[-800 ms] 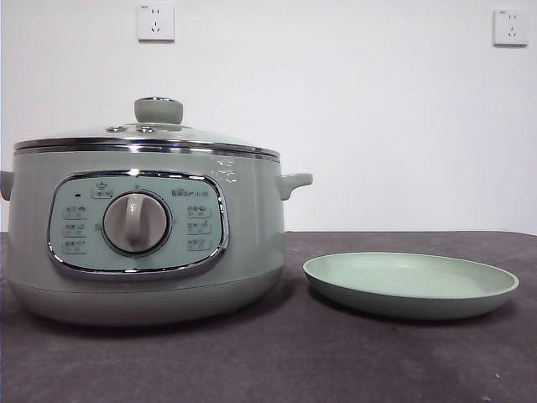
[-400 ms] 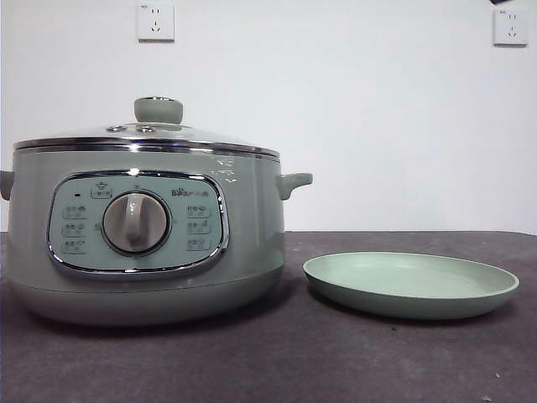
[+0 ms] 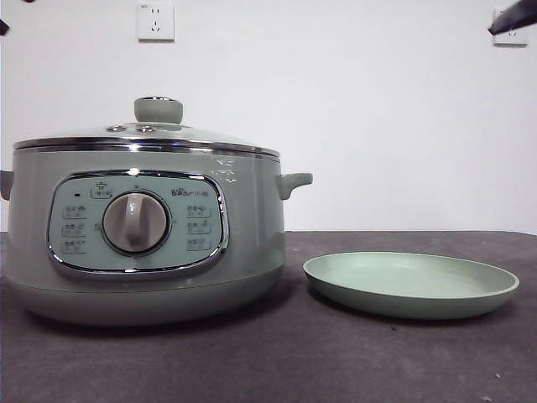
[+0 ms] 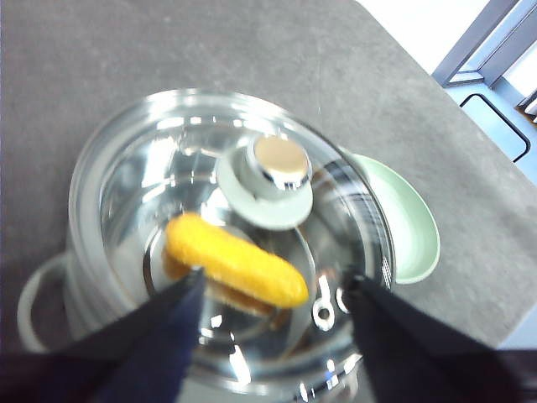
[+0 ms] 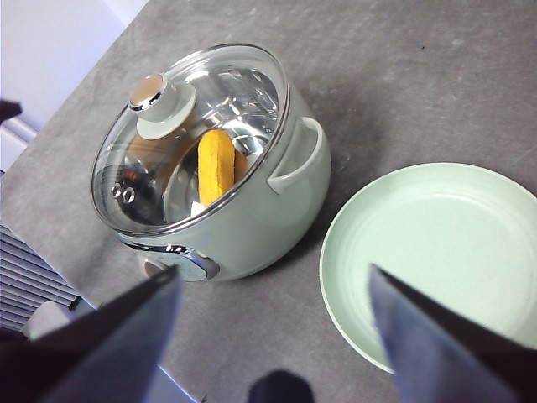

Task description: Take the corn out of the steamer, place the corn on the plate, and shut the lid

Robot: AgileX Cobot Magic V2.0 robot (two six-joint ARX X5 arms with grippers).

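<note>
I will grab the glass lid by its knob [image 4: 278, 164] with my left gripper next, so I can reach the corn [image 4: 235, 259].
The sage-green steamer [image 3: 143, 243] stands at the left of the table with its glass lid [image 3: 147, 134] shut on it. Through the lid the yellow corn [image 4: 235, 260] lies inside the pot; it also shows in the right wrist view [image 5: 216, 165]. The pale green plate [image 3: 411, 285] lies empty to the steamer's right. My left gripper [image 4: 273, 315] hangs open high above the lid, near its knob [image 4: 277, 172]. My right gripper [image 5: 273, 332] is open high above the table between steamer [image 5: 243, 218] and plate [image 5: 436, 260]. In the front view the arms show only as black tips at the top corners.
The dark grey table top [image 3: 277, 361] carries only the steamer and the plate. A white wall with two sockets [image 3: 155, 21] stands behind. The table's edge [image 4: 419, 75] runs past the plate in the left wrist view.
Black arm tips have come into the front view's top corners, the right one larger than half a second ago. Steamer, lid and plate have not moved.
</note>
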